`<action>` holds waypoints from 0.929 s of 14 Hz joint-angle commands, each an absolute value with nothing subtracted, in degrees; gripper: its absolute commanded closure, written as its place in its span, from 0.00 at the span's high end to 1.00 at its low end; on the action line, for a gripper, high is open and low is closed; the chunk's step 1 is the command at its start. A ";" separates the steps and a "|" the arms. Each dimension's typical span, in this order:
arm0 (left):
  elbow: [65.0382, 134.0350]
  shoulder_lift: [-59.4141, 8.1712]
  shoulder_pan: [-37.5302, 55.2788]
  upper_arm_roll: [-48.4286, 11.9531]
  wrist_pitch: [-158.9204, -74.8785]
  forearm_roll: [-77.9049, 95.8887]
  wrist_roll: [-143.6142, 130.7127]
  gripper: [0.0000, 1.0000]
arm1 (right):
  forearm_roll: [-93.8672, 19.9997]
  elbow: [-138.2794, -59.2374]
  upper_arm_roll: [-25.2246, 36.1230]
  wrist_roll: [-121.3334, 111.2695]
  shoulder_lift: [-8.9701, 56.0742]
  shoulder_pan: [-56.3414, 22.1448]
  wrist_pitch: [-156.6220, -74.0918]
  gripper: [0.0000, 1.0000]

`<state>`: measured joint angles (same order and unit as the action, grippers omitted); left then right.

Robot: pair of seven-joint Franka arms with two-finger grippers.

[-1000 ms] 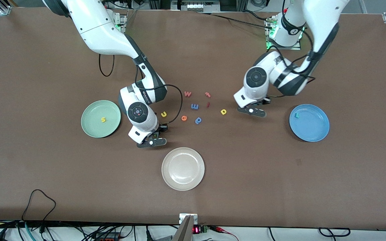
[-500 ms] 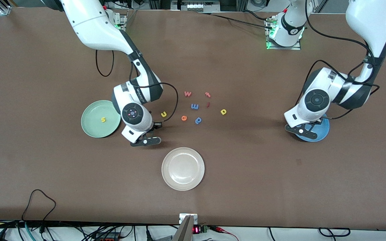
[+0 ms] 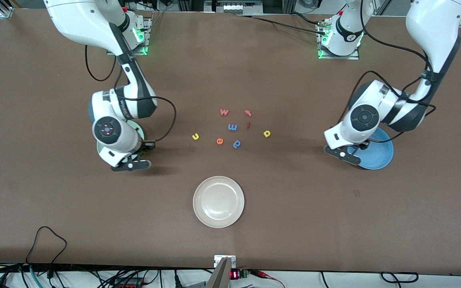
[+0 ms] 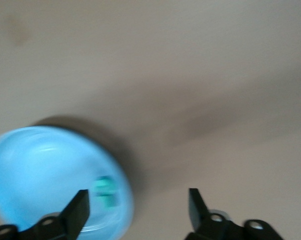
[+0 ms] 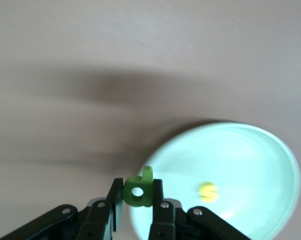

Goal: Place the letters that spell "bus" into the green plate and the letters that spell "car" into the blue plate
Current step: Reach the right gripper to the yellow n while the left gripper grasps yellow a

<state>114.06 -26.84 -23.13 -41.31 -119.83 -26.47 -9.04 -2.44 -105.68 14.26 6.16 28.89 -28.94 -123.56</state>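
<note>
The left gripper should next grab the yellow "a" by its round loop, to spell "car" in the blue plate [image 4: 35,175].
My right gripper [image 5: 138,196] is shut on the green "b" [image 5: 139,190] and hangs over the rim of the green plate [image 5: 250,160]. The yellow "s" [image 5: 208,191] lies in that plate. In the front view the right arm [image 3: 112,136] covers most of the green plate [image 3: 140,134]. My left gripper [image 4: 136,210] is open over the edge of the blue plate [image 4: 35,175], where a blurred teal letter [image 4: 104,191] lies. The yellow-orange "u" [image 3: 195,137] and the yellow "a" [image 3: 267,133] lie on the table between the plates.
Other loose letters lie mid-table: orange "e" [image 3: 219,141], blue "p" [image 3: 237,143], blue "m" [image 3: 232,127], red "w" [image 3: 224,112], red "t" [image 3: 248,113]. A white-cream plate [image 3: 218,202] stands nearer the front camera.
The right arm swung from beside the "u" to over the green plate, carrying the "b". The left arm went from mid-table to the blue plate and its jaws opened.
</note>
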 commanded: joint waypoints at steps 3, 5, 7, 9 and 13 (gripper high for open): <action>102.33 -34.60 -12.59 -42.89 -118.48 -18.19 -23.49 1.00 | -1.76 -116.52 14.94 2.29 23.82 -27.07 -129.36 0.07; 99.76 -38.22 -7.15 -42.45 -120.22 -19.76 -34.05 1.00 | -1.84 -119.43 14.94 2.29 23.12 -27.07 -132.09 0.10; 101.07 -39.46 -4.41 -40.70 -122.69 -22.66 -41.02 1.00 | -2.19 -119.53 14.85 2.63 23.46 -26.90 -132.36 0.12; 103.61 -39.55 -2.12 -39.91 -125.05 -23.29 -45.94 0.94 | -2.72 -119.27 14.77 3.16 23.91 -27.16 -132.89 0.50; 108.44 -40.17 -1.93 -39.02 -133.22 -23.91 -47.99 0.71 | -3.08 -116.72 14.24 3.60 23.47 -27.51 -132.10 1.00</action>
